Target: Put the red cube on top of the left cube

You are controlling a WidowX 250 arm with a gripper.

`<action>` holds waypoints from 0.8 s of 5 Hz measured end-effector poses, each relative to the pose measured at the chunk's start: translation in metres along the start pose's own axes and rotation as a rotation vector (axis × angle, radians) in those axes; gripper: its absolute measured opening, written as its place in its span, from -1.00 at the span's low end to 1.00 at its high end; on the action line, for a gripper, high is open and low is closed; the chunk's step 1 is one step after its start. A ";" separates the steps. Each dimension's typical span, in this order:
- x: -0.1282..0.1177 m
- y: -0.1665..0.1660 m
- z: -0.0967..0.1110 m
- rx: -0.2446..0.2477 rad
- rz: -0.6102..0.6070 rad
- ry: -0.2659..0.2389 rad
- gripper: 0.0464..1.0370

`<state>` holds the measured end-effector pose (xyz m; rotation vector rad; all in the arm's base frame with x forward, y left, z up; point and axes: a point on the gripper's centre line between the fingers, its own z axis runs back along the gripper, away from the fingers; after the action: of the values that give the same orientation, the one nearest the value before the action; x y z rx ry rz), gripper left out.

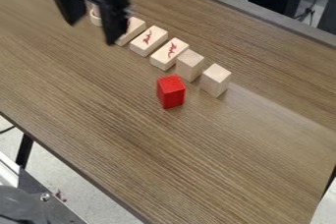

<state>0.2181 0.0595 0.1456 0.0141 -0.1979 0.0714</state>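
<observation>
The red cube's bottom has to stay free to rest on the left cube, so the robot's gripper should reach the red cube and grip it by its opposite sides.
Over the table's upper left, my black gripper (92,21) hangs with its two fingers spread wide apart, and nothing is held between them. The red cube (171,92), a somewhat tall block, stands upright on the wood near the middle of the view, to the lower right of the gripper. Just behind it are two plain wooden cubes: the left one (189,65) and the right one (215,80), with a narrow gap between them. The red cube touches neither of them.
Flat wooden blocks with red markings, one in the middle (149,41) and one beside the left cube (169,54), continue the row toward the gripper. A small round light piece (96,17) lies behind the fingers. The brown table (164,159) has its far edge at upper right.
</observation>
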 end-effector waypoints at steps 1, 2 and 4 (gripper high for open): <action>0.009 -0.017 -0.013 -0.015 0.086 -0.001 0.92; 0.011 -0.025 -0.027 -0.043 0.038 -0.049 0.92; 0.011 -0.043 -0.069 -0.019 -0.321 -0.157 0.92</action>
<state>0.2451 0.0186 0.0797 0.0325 -0.3510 -0.2525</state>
